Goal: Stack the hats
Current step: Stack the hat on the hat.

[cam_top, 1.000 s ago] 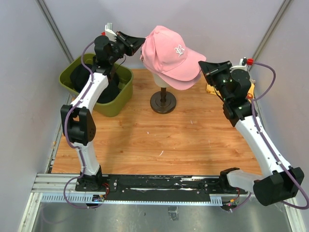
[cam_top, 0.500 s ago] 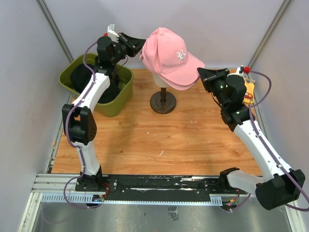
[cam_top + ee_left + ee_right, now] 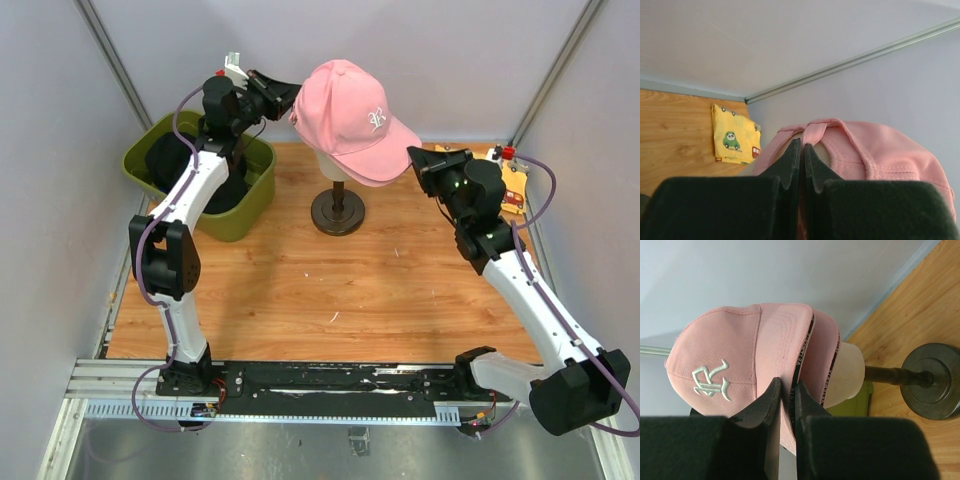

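The top hat sits over the mannequin head [image 3: 847, 371] and would settle on it, so it is time for my left gripper to open.
A pink hat [image 3: 347, 112] with a white logo sits over the cream mannequin head [image 3: 847, 371], on top of a second pink hat whose brim [image 3: 823, 342] shows just beneath it. My left gripper [image 3: 286, 94] is shut on the top hat's rear strap [image 3: 812, 131], its tips [image 3: 802, 143] pinched together at the back of the head. My right gripper [image 3: 415, 160] is shut on the top hat's brim [image 3: 775, 355], which runs between its fingertips [image 3: 788, 382]. Black hats [image 3: 163, 160] lie in the green bin.
The olive-green bin [image 3: 238, 222] stands at the back left, under my left arm. The mannequin's dark round base [image 3: 337, 212] rests on the wooden table at centre back. A folded yellow printed cloth [image 3: 515, 190] lies at the back right corner.
My right gripper has moved down with the brim. The top pink hat has settled lower and closer over the one beneath. The left gripper dipped slightly.
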Robot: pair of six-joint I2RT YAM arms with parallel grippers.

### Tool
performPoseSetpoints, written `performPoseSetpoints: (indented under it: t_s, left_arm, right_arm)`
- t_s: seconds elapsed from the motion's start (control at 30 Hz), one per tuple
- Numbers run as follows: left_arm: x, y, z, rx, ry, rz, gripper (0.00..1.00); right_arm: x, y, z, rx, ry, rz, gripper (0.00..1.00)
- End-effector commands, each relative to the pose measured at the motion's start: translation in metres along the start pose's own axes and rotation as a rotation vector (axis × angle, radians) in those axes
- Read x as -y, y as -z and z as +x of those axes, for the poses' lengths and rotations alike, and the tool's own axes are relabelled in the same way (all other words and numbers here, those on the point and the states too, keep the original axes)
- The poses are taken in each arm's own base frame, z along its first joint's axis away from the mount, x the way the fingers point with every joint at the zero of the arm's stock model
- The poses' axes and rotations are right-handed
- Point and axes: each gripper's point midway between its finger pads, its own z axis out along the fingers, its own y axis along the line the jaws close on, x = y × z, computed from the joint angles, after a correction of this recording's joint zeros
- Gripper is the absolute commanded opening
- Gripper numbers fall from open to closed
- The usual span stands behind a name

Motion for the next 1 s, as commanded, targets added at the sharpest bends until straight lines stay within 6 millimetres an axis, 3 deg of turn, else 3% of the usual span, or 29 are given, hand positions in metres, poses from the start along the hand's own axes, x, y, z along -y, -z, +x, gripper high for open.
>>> performPoseSetpoints:
  t_s: [0.0,0.47,0.63,0.83,0.97]
  left_arm:
    - [-0.003,0.005,0.002,0.008,-0.024,-0.042,0.01]
    - [-0.01,0.006,0.004,0.003,-0.023,-0.059,0.01]
    - [-0.011,0.007,0.003,0.012,-0.019,-0.064,0.01]
    - [0.0,0.01,-0.009,0.053,-0.011,-0.047,0.15]
    - [0.009,0.01,-0.015,0.075,-0.005,-0.029,0.2]
  right_arm:
    - [0.069,0.003,0.026,-0.081,0.058,0.214,0.01]
    - [0.082,0.002,0.031,-0.103,0.065,0.257,0.01]
    - [0.076,0.003,0.027,-0.097,0.089,0.243,0.01]
    - [0.047,0.003,0.003,-0.033,0.176,0.185,0.34]
    - [0.03,0.004,-0.009,-0.008,0.222,0.152,0.44]
